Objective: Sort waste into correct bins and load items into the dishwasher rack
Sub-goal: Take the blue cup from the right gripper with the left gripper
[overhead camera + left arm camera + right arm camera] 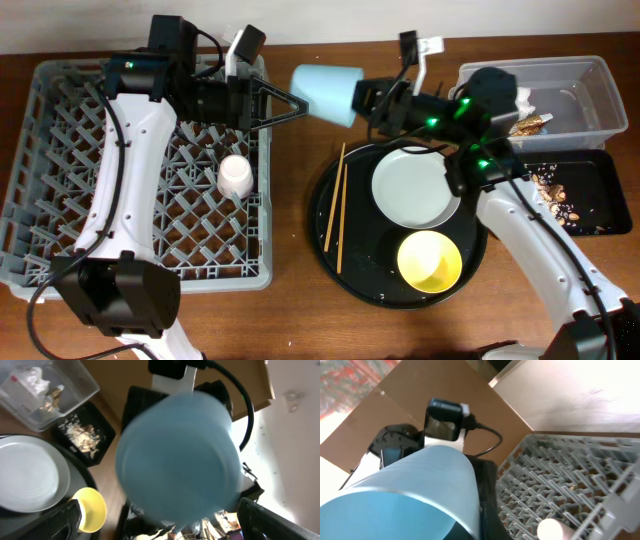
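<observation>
I will next grab the small blue cup by its base [304, 92] with my left gripper, so the cup's opening stays free to load face-down into the dishwasher rack [60, 150].
My right gripper [368, 100] is shut on the small blue cup [328, 93] and holds it on its side in the air, between the grey dishwasher rack [60, 150] and the round black tray [325, 245]. The cup fills the lower left of the right wrist view [415, 490]. My left gripper [290, 105] is open, its jaws right at the cup's base, which faces it in the left wrist view [175, 455]. A small pink cup [235, 175] stands in the rack. The white plate [415, 187], yellow bowl [430, 260] and chopsticks [337, 205] lie on the round tray.
The clear tub [575, 105] at the back right holds a white napkin [525, 97] and a brown-gold wrapper [528, 125]. The shallow black tray [600, 190] in front of it holds crumbly food scraps [555, 190].
</observation>
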